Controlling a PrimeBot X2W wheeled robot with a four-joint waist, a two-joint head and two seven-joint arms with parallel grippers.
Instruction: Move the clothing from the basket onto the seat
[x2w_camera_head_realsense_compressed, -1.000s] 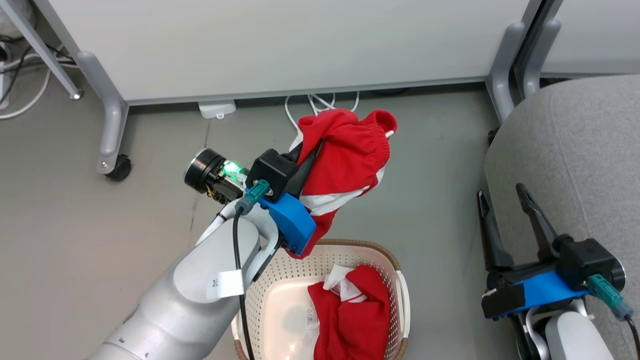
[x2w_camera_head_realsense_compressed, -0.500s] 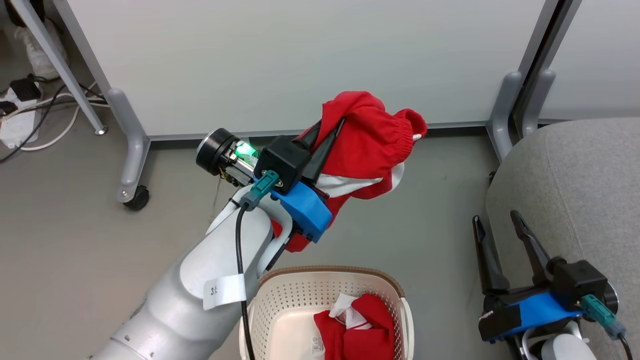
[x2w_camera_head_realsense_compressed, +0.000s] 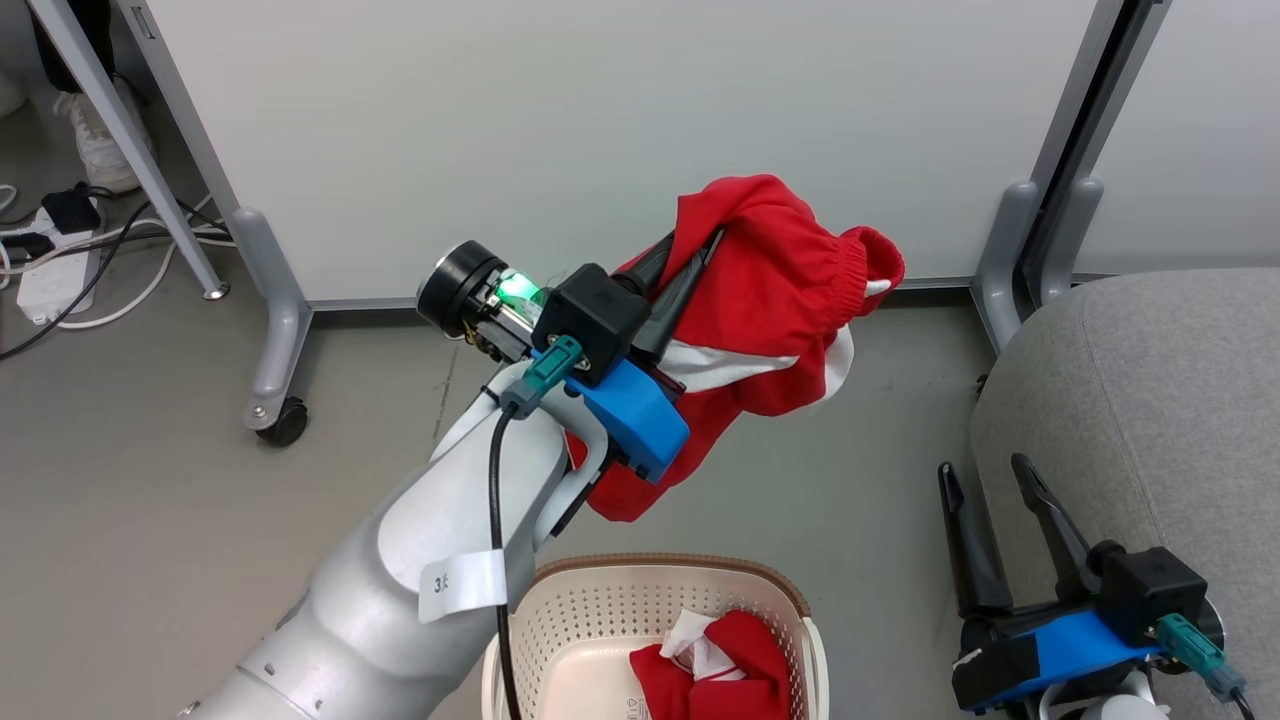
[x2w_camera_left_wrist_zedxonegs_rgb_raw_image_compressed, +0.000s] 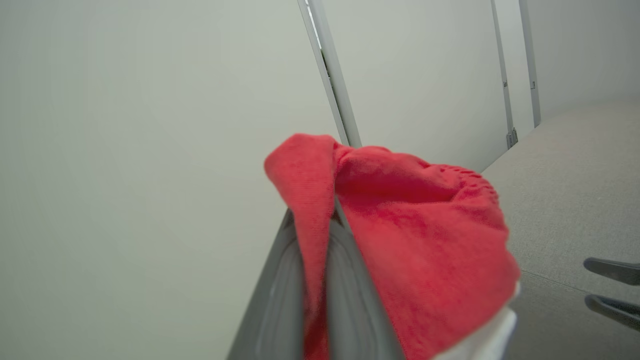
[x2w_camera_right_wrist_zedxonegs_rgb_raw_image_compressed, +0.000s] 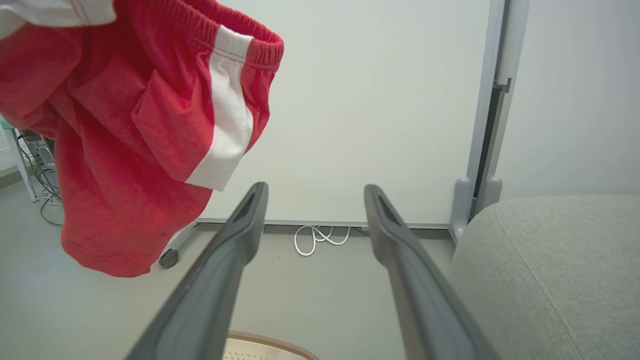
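The robot needs to move the clothing onto the seat (x2w_camera_head_realsense_compressed: 1150, 420), so its right gripper should next grab the red garment by its hanging lower part (x2w_camera_head_realsense_compressed: 636, 480).
My left gripper (x2w_camera_head_realsense_compressed: 695, 242) is shut on a red garment (x2w_camera_head_realsense_compressed: 770, 300) with a gathered waistband and white stripes, held in the air above and beyond the basket (x2w_camera_head_realsense_compressed: 660, 590). The pinched cloth (x2w_camera_left_wrist_zedxonegs_rgb_raw_image_compressed: 415, 235) drapes over the fingers in the left wrist view. From the right wrist view the same garment (x2w_camera_right_wrist_zedxonegs_rgb_raw_image_compressed: 125, 125) hangs at upper left. A second red piece of clothing (x2w_camera_head_realsense_compressed: 715, 675) lies inside the cream basket. The grey seat (x2w_camera_head_realsense_compressed: 1150, 420) is at the right. My right gripper (x2w_camera_head_realsense_compressed: 985, 475) stands open beside the seat's edge, with nothing between its fingers (x2w_camera_right_wrist_zedxonegs_rgb_raw_image_compressed: 240, 235).
White partition panels on grey wheeled legs (x2w_camera_head_realsense_compressed: 270, 340) stand behind. Cables and a power strip (x2w_camera_head_realsense_compressed: 50, 280) lie on the floor at far left, with a white cable (x2w_camera_right_wrist_zedxonegs_rgb_raw_image_compressed: 320, 237) under the panel. Bare grey floor lies between basket and seat.
The camera view has tilted up, so the basket sits lower in the picture. My left gripper with the red garment has moved right, towards the seat. The right gripper stays open.
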